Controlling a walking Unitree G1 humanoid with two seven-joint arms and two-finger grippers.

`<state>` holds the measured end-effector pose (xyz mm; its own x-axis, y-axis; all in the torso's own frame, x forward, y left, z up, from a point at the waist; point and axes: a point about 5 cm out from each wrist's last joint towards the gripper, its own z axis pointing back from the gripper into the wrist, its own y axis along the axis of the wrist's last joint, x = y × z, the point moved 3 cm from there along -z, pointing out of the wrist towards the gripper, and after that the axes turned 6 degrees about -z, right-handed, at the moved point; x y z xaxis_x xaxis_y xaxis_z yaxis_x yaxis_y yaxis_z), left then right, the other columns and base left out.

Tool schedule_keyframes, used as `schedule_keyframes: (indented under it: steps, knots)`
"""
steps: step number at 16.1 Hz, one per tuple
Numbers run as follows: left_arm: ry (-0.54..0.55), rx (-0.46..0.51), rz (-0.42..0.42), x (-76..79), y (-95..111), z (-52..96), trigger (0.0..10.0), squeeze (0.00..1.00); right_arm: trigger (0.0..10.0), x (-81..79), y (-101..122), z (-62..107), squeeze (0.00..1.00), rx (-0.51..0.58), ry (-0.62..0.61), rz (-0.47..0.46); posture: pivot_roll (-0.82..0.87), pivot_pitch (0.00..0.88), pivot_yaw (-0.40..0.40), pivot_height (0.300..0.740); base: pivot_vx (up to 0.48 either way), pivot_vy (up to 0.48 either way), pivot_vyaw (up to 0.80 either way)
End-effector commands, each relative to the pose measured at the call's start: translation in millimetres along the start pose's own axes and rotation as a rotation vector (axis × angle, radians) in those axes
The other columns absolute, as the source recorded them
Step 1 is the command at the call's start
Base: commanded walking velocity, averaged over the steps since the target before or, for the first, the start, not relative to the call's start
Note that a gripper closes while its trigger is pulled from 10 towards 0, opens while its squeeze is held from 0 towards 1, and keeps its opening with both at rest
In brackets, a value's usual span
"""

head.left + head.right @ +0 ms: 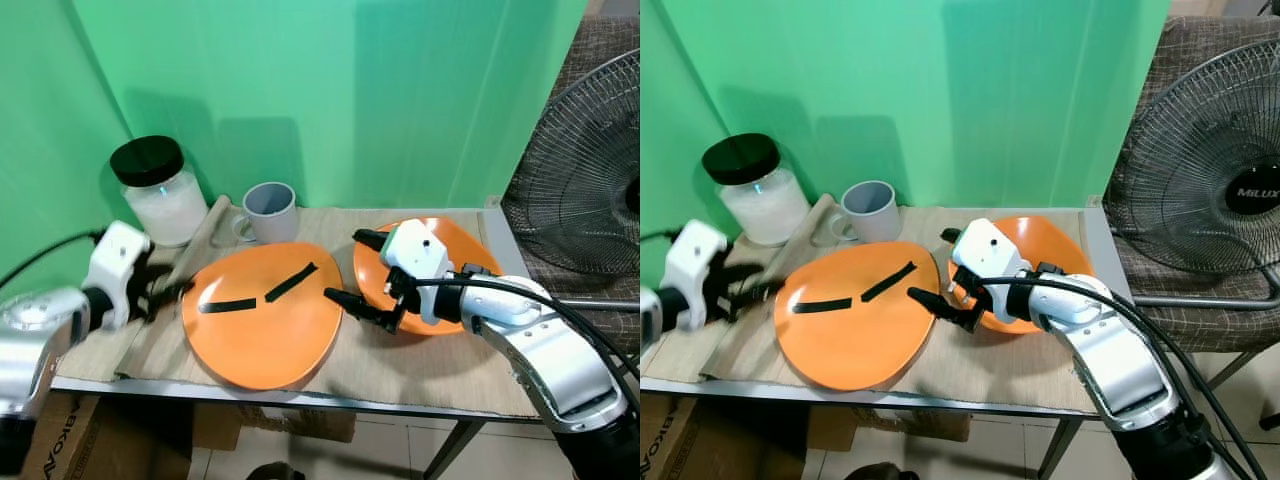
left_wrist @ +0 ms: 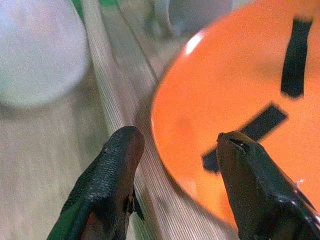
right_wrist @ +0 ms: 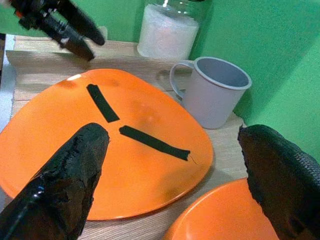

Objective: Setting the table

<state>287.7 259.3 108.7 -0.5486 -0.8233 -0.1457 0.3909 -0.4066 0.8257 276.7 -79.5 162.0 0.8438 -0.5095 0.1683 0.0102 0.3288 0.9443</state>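
Observation:
The plate's broad side (image 1: 262, 335) is far wider than my fingers. My left gripper should therefore pinch the large orange plate by its thin outer rim (image 1: 186, 308) next.
A large orange plate (image 1: 265, 315) with two black tape strips lies in the middle of the table. To its right lies a smaller orange bowl (image 1: 455, 250). A grey mug (image 1: 270, 212) stands behind the large plate. My left gripper (image 1: 165, 290) is open at the large plate's left rim; in the left wrist view the rim (image 2: 165, 150) runs between its fingers (image 2: 107, 190). Between the plate and the bowl, my right gripper (image 1: 360, 272) stands open, one finger over the small bowl's left edge, with nothing held.
A glass jar (image 1: 160, 195) with a black lid stands at the back left. A floor fan (image 1: 585, 170) stands just off the table's right end. A green wall is close behind. Cardboard boxes (image 1: 60, 440) sit under the table.

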Motion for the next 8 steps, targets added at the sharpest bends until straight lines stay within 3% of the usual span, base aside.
schedule_keyframes:
  steps: [1, 3, 6, 7, 8]
  knots:
    - [-0.011, -0.004, 0.033, 1.3, -3, -1.6, 10.0, 1.00, 10.0, -3.2, 7, -4.0, 0.00, 0.025, 0.033, 0.013, 0.10, 0.000, 0.089, 0.740, 0.000, 0.000, 0.00]
    - [-0.034, 0.030, 0.090, 4.9, 1, -6.8, 10.0, 1.00, 10.0, -6.8, 5, -7.6, 0.00, 0.016, 0.070, 0.021, 0.09, 0.000, 0.095, 0.740, 0.000, 0.000, 0.00]
    - [-0.027, -0.019, 0.101, 4.8, -8, -12.5, 10.0, 1.00, 10.0, -7.9, 0, -13.1, 0.00, -0.018, 0.096, 0.061, 0.09, 0.000, 0.095, 0.740, 0.000, 0.000, 0.00]
    - [-0.028, -0.068, 0.110, 5.3, -18, -14.0, 10.0, 0.88, 10.0, -8.5, -2, -15.0, 0.00, -0.031, 0.107, 0.077, 0.09, 0.000, 0.093, 0.740, 0.000, 0.000, 0.00]
    - [-0.044, -0.098, 0.148, 8.0, -25, -14.4, 10.0, 0.07, 10.0, -9.4, -2, -16.2, 0.00, -0.033, 0.117, 0.080, 0.09, 0.000, 0.091, 0.740, 0.000, 0.000, 0.00]
